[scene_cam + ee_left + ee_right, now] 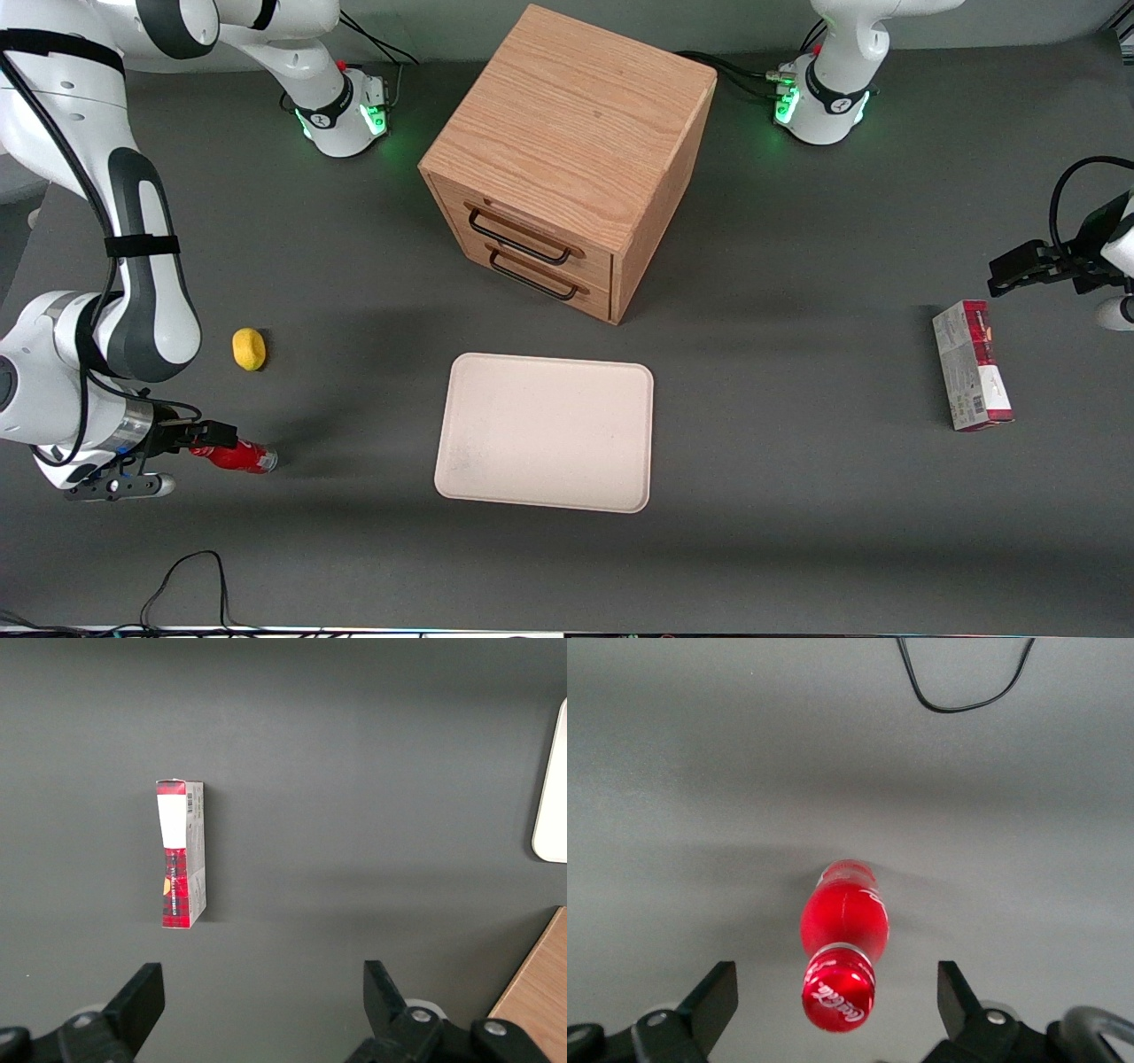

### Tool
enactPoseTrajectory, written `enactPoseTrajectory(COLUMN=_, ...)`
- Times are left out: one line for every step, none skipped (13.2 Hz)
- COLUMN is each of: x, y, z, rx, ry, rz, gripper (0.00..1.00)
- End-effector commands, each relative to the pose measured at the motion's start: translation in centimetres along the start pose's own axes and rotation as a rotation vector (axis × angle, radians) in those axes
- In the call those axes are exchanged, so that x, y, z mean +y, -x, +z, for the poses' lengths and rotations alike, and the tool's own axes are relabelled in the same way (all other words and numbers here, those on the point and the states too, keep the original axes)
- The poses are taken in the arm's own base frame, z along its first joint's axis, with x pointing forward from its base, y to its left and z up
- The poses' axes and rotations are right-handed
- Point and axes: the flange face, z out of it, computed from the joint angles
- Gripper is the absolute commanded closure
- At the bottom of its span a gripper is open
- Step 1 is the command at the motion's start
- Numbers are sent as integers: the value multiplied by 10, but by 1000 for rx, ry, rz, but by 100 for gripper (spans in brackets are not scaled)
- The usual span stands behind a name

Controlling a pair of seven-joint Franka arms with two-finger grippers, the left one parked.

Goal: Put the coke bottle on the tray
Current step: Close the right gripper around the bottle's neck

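The coke bottle needs to go on the cream-white tray, so I should next grab the bottle by its red cap with my right gripper and set it there.
The coke bottle is small and red and stands upright on the grey table, toward the working arm's end. In the right wrist view the coke bottle shows cap-first, its red cap between the two spread fingers without touching either. My right gripper is open, level with the bottle's cap end and low over the table. The tray is cream-white, flat and bare, in front of the wooden cabinet and nearer the front camera. It lies well apart from the bottle, toward the table's middle.
A wooden drawer cabinet stands above the tray's place in the front view. A yellow lemon lies near the bottle, farther from the camera. A red-and-white carton lies toward the parked arm's end. A black cable loops near the table's front edge.
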Motion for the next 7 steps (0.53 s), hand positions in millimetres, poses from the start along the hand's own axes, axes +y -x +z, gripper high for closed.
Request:
enactPoseTrajectory(x=2, y=-2, z=2, rx=11, ry=4, rz=-20, gripper=15)
enactPoseTrajectory(x=3, y=-2, z=2, rx=10, ry=2, rz=-10, gripper=99)
enactPoseTrajectory(x=12, y=0, z=2, rx=10, ry=0, rz=1, gripper=100)
enactPoseTrajectory(x=14, y=0, z=2, rx=8, ry=-1, rz=3, gripper=100)
enactPoseTrajectory(x=15, y=0, z=2, rx=8, ry=0, rz=4, gripper=100)
enactPoseTrajectory(x=15, y=0, z=2, rx=7, ry=0, rz=6, gripper=100)
enactPoseTrajectory(x=15, y=0, z=2, rx=8, ry=0, rz=9, gripper=100)
